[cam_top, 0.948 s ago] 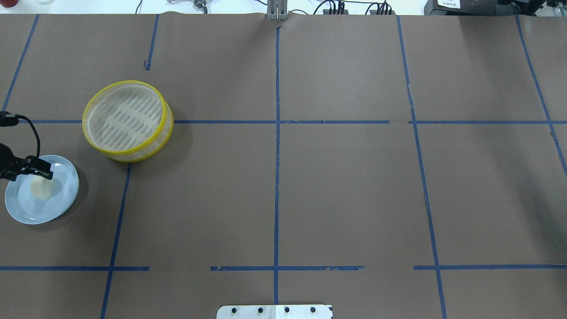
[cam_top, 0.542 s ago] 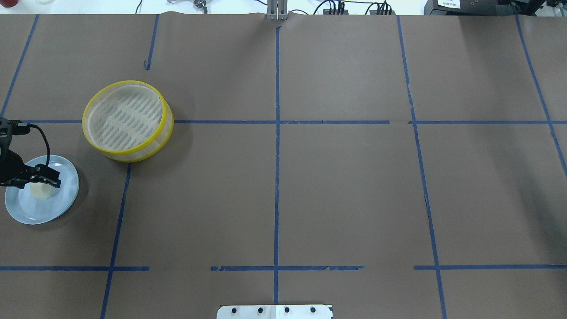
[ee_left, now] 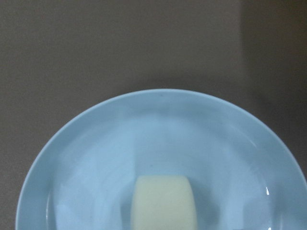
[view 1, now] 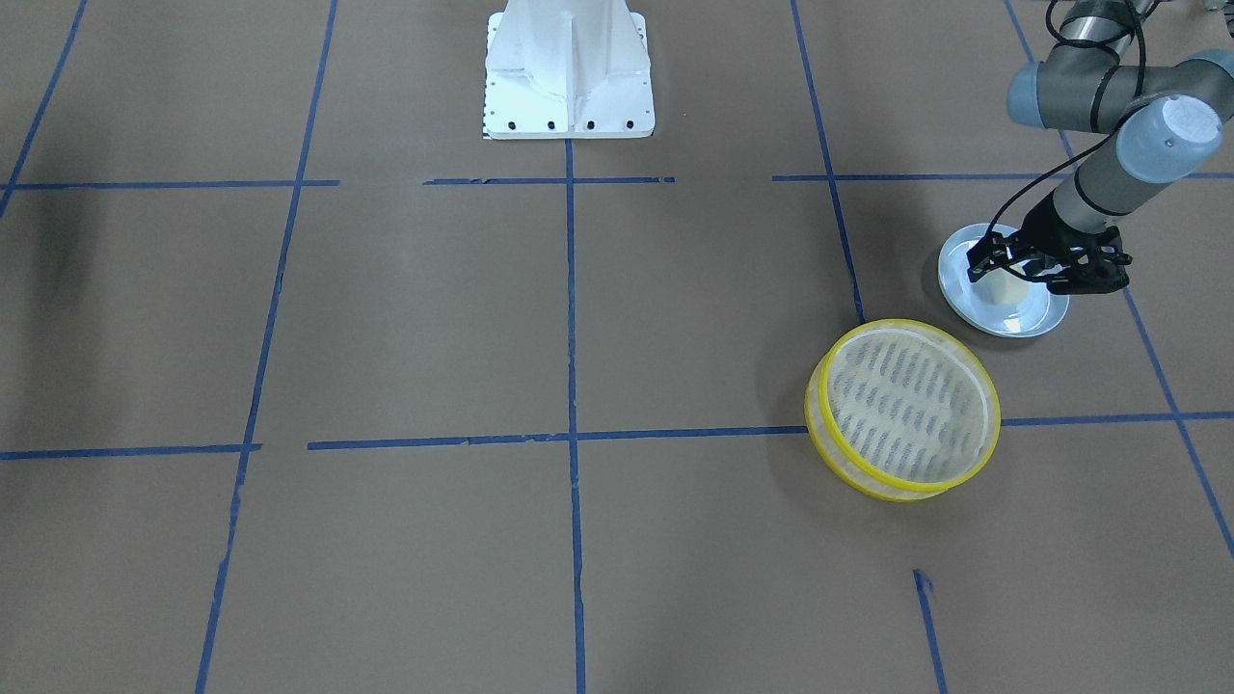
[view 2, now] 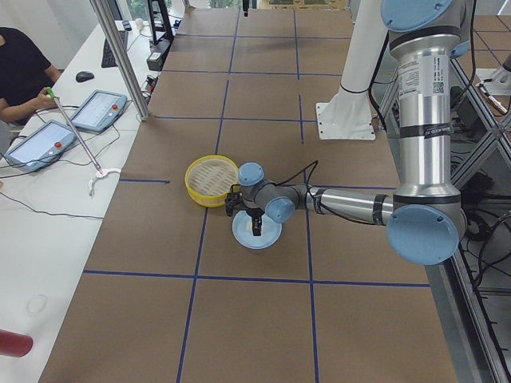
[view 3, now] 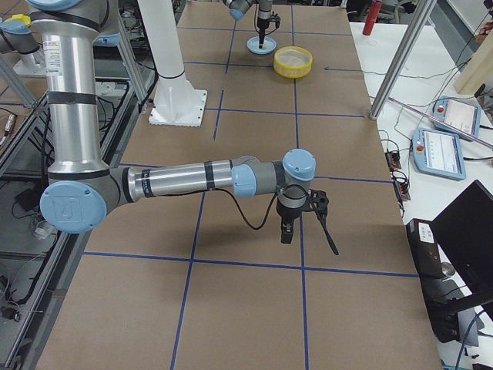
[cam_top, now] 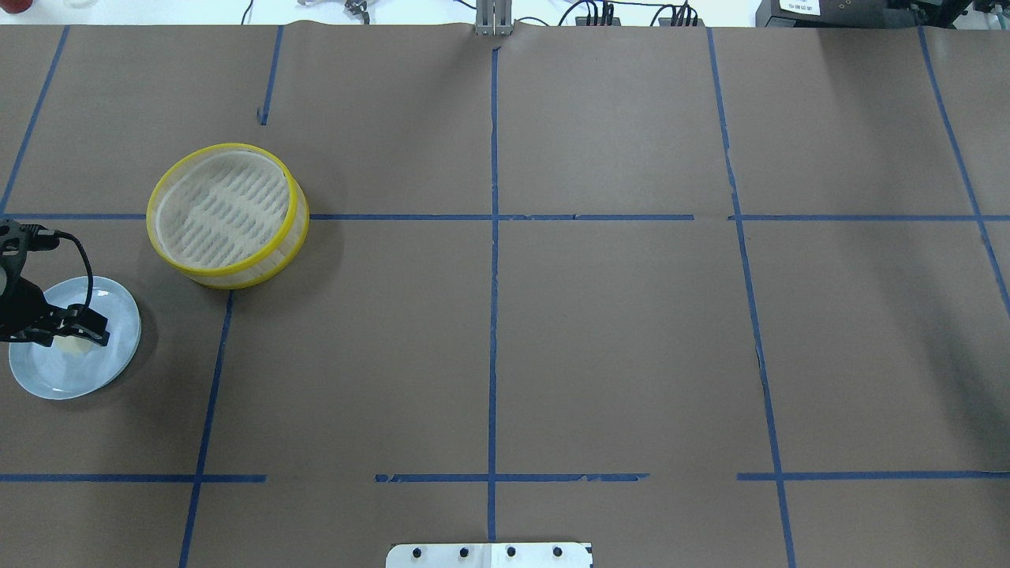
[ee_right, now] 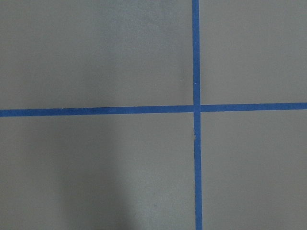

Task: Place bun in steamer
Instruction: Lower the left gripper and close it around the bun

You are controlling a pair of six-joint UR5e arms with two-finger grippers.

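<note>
My left gripper takes hold of the bun by its rounded sides next, to place the cream-white bun in the steamer (view 1: pixel 902 405).
The cream-white bun (ee_left: pixel 163 201) lies on a pale blue plate (cam_top: pixel 55 375) at the table's left edge. It also shows in the front-facing view (view 1: pixel 1009 289). My left gripper (cam_top: pixel 99 330) is low over the plate, open, with its fingers about the bun and hiding most of it from above. The yellow-rimmed steamer (cam_top: pixel 225 213) stands empty beyond the plate, a little to its right, apart from it. My right gripper (view 3: pixel 302 223) shows only in the exterior right view, high over bare table. I cannot tell whether it is open or shut.
Brown paper with blue tape lines covers the table (cam_top: pixel 615 339). The robot's white base (view 1: pixel 569 72) stands at the near middle edge. Control tablets (view 2: pixel 72 120) and an operator are on the side bench beyond the steamer.
My left gripper has moved toward me and down over the bun, which it now covers more. The steamer, plate and right arm have not moved.
</note>
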